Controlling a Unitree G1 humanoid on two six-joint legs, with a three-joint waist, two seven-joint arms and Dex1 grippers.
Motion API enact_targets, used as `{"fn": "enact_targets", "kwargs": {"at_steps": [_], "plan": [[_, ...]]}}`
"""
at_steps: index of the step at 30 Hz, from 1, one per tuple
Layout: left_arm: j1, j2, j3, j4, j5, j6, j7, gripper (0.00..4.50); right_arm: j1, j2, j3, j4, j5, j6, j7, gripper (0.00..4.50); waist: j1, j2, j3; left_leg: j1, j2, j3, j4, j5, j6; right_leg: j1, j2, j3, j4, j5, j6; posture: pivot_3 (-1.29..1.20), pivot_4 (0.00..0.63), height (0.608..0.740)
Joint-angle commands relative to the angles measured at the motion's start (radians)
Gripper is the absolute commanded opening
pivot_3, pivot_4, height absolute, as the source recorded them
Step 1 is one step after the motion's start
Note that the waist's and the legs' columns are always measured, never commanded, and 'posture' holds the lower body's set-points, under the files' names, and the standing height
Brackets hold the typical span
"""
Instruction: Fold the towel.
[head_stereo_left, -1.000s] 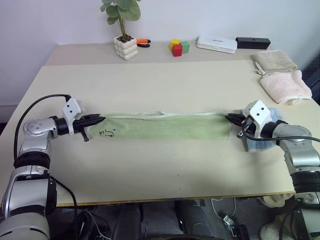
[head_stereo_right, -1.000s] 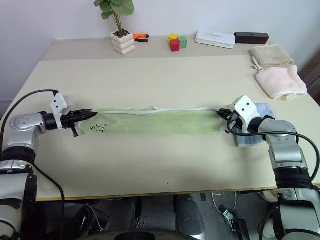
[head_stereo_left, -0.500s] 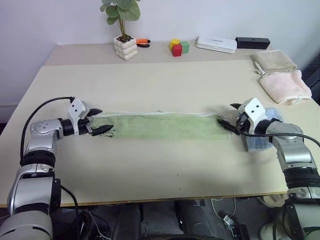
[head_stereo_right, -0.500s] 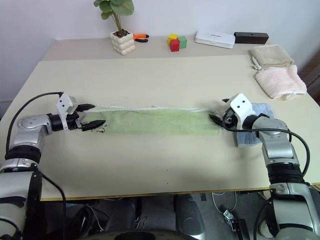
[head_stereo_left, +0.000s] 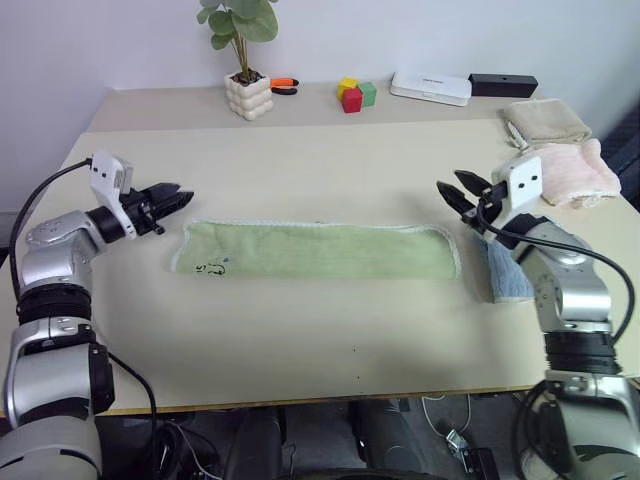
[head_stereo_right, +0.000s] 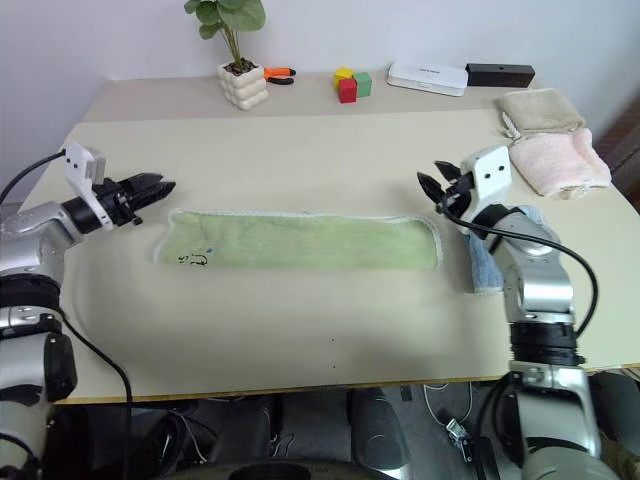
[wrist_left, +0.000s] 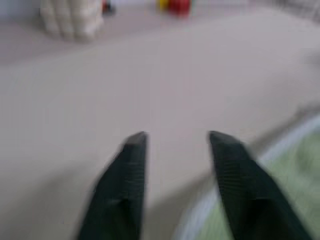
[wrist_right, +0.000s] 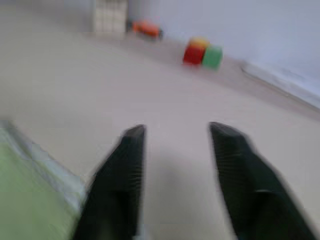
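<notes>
My right gripper grabs the green towel by its plain short end (head_stereo_left: 448, 251) next, to fold the long strip (head_stereo_left: 315, 250) over on itself.
The towel (head_stereo_left: 320, 250) is light green and lies flat on the table as a long narrow strip, with a whitish edge and a small embroidered mark (head_stereo_left: 212, 267) near its left end. My left gripper (head_stereo_left: 178, 196) hovers off the towel's left end, up and toward the table's far side, open and holding nothing. My right gripper (head_stereo_left: 452, 190) hangs above and behind the right end, also open and empty. In the left wrist view the fingers (wrist_left: 131, 165) stand apart over bare table, with the towel (wrist_left: 295, 200) beside them. The right wrist view has the towel (wrist_right: 20, 200) at one side of its fingertips (wrist_right: 131, 150).
A light blue towel (head_stereo_left: 505, 275) lies just right of the green one, under my right arm. Pink (head_stereo_left: 570, 170) and beige (head_stereo_left: 545, 120) folded towels sit at the far right. Along the back edge stand a plant pot (head_stereo_left: 250, 95), coloured blocks (head_stereo_left: 355, 95), a white box (head_stereo_left: 432, 88) and a black box (head_stereo_left: 503, 85).
Both grippers were shut on the towel's ends, then opened and let go. They have since risen and pulled back from the ends. The towel has settled flat.
</notes>
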Motion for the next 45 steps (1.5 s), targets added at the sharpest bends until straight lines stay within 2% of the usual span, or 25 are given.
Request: {"fn": "enact_targets", "kwargs": {"at_steps": [1, 7, 14, 21, 26, 27, 29, 30, 33, 36, 37, 38, 41, 45], "plan": [[0.051, -0.076, 0.034, -0.259, -0.090, 0.138, 0.130, 0.04, 0.034, 0.097, 0.011, -0.167, 0.038, 0.086, -0.120, 0.01, 0.006, 0.000, 0.000, 0.000, 0.000, 0.000, 0.000, 0.000, 0.000, 0.000, 0.000, 0.000, 0.000, 0.000, 0.000, 0.00, 0.150, 0.740], [0.166, -0.277, -0.018, -0.555, -0.091, 0.230, 0.379, 0.04, 0.112, 0.291, 0.094, -0.204, -0.083, 0.101, -0.351, 0.01, 0.009, -0.001, 0.000, 0.000, 0.000, 0.000, 0.000, 0.000, 0.000, 0.000, -0.001, 0.000, -0.001, 0.000, 0.000, 0.00, 0.150, 0.740], [0.302, -0.422, -0.075, -0.647, -0.085, 0.272, 0.491, 0.04, 0.163, 0.326, 0.144, -0.081, -0.207, 0.024, -0.433, 0.01, 0.006, -0.001, -0.001, 0.001, 0.000, 0.000, -0.002, 0.000, 0.000, 0.000, 0.000, 0.001, -0.001, 0.000, 0.000, 0.00, 0.150, 0.740], [0.312, -0.332, -0.017, -0.505, -0.035, 0.175, 0.508, 0.04, 0.190, 0.265, 0.101, 0.043, -0.263, -0.026, -0.461, 0.01, 0.006, -0.001, -0.001, 0.001, 0.000, 0.000, -0.002, 0.000, 0.000, 0.000, 0.000, 0.000, -0.002, 0.000, 0.000, 0.00, 0.150, 0.740], [0.299, -0.265, -0.006, -0.422, -0.036, 0.126, 0.463, 0.04, 0.174, 0.247, 0.059, 0.028, -0.200, -0.033, -0.411, 0.01, 0.010, -0.001, -0.001, 0.001, -0.001, 0.000, -0.002, 0.000, 0.000, 0.003, 0.000, 0.000, -0.005, 0.000, 0.000, 0.00, 0.150, 0.740], [0.302, -0.260, -0.012, -0.420, -0.033, 0.118, 0.456, 0.01, 0.171, 0.250, 0.057, 0.012, -0.176, -0.030, -0.386, 0.25, 0.009, -0.001, -0.001, 0.001, -0.001, 0.000, -0.003, 0.000, 0.000, 0.003, 0.000, 0.000, -0.006, 0.000, 0.000, 0.00, 0.150, 0.740], [0.304, -0.258, -0.016, -0.425, -0.045, 0.107, 0.424, 0.57, 0.163, 0.266, 0.043, -0.042, -0.116, -0.002, -0.353, 0.82, 0.008, -0.001, -0.001, 0.001, -0.001, 0.000, -0.003, 0.000, 0.000, 0.003, 0.000, 0.000, -0.006, 0.000, 0.000, 0.00, 0.150, 0.740], [0.309, -0.254, -0.021, -0.441, -0.056, 0.114, 0.400, 0.93, 0.157, 0.278, 0.021, -0.070, -0.077, 0.030, -0.357, 1.26, 0.007, -0.001, -0.001, 0.001, -0.001, 0.000, -0.004, 0.000, 0.000, 0.003, 0.000, 0.000, -0.007, 0.000, 0.000, 0.00, 0.150, 0.740], [0.304, -0.237, -0.026, -0.465, -0.061, 0.096, 0.351, 2.43, 0.153, 0.322, -0.086, -0.200, 0.112, 0.176, -0.397, 2.79, 0.007, -0.001, -0.001, 0.001, -0.001, -0.001, -0.004, 0.000, 0.000, 0.002, 0.000, 0.000, -0.007, 0.000, 0.000, 0.00, 0.150, 0.740], [0.295, -0.197, -0.029, -0.490, -0.093, 0.119, 0.258, 3.96, 0.227, 0.324, -0.140, -0.362, 0.283, 0.330, -0.397, 4.31, 0.007, -0.001, -0.001, 0.001, 0.000, -0.001, -0.005, 0.000, 0.000, 0.002, 0.000, 0.000, -0.007, 0.000, 0.000, 0.00, 0.150, 0.740], [0.291, -0.178, -0.036, -0.496, -0.098, 0.118, 0.223, 4.41, 0.262, 0.319, -0.159, -0.421, 0.344, 0.375, -0.398, 4.50, 0.008, -0.001, -0.001, 0.001, 0.000, -0.001, -0.006, 0.000, 0.000, 0.002, 0.000, 0.000, -0.007, 0.000, 0.000, 0.00, 0.150, 0.740], [0.288, -0.161, -0.040, -0.499, -0.103, 0.114, 0.192, 4.47, 0.292, 0.317, -0.179, -0.469, 0.396, 0.415, -0.411, 4.50, 0.010, -0.001, -0.001, 0.001, 0.000, -0.001, -0.006, 0.000, 0.000, 0.002, 0.000, -0.001, -0.008, 0.000, 0.000, 0.00, 0.150, 0.740], [0.258, -0.114, -0.046, -0.506, -0.125, 0.133, 0.119, 4.47, 0.387, 0.303, -0.231, -0.602, 0.520, 0.502, -0.470, 4.50, 0.010, -0.001, -0.001, 0.000, 0.000, -0.001, -0.006, 0.000, 0.000, 0.002, 0.000, -0.001, -0.009, 0.000, 0.000, 0.00, 0.150, 0.740], [0.231, -0.058, -0.072, -0.542, -0.149, 0.159, 0.009, 4.47, 0.532, 0.296, -0.258, -0.741, 0.561, 0.561, -0.578, 4.50, 0.008, -0.001, -0.001, 0.000, 0.000, -0.001, -0.006, 0.000, 0.000, 0.002, 0.000, -0.001, -0.010, 0.000, -0.001, 0.00, 0.150, 0.740]]}}
